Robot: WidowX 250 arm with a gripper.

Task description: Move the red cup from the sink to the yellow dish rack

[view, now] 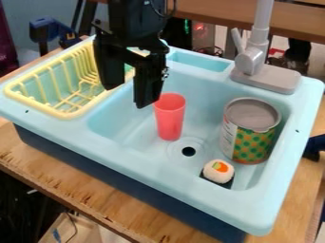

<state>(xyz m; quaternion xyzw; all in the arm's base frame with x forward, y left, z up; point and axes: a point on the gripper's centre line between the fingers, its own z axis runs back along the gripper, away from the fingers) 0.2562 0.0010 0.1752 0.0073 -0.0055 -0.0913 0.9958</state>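
Observation:
Next, my gripper grabs the cup's rim, to move the red cup (169, 118) from the sink into the yellow dish rack.
The black gripper (130, 95) hangs over the left part of the light blue sink (120, 124), its two fingers apart with nothing between them. Just right of its right finger, and lower, a red cup (169, 118) stands upright in the basin. Farther right is a large can (249, 133) with a grey top and a green and orange dotted side. In front of the can sits a white sushi piece (218, 171) with an orange top and a black base, near the drain hole.
A yellow dish rack (70, 111) sits at the sink's left, close beside the gripper. The grey faucet (253, 61) rises at the back right. A wooden table (95, 191) carries the sink, and a dark blue object (314, 146) is at the right edge.

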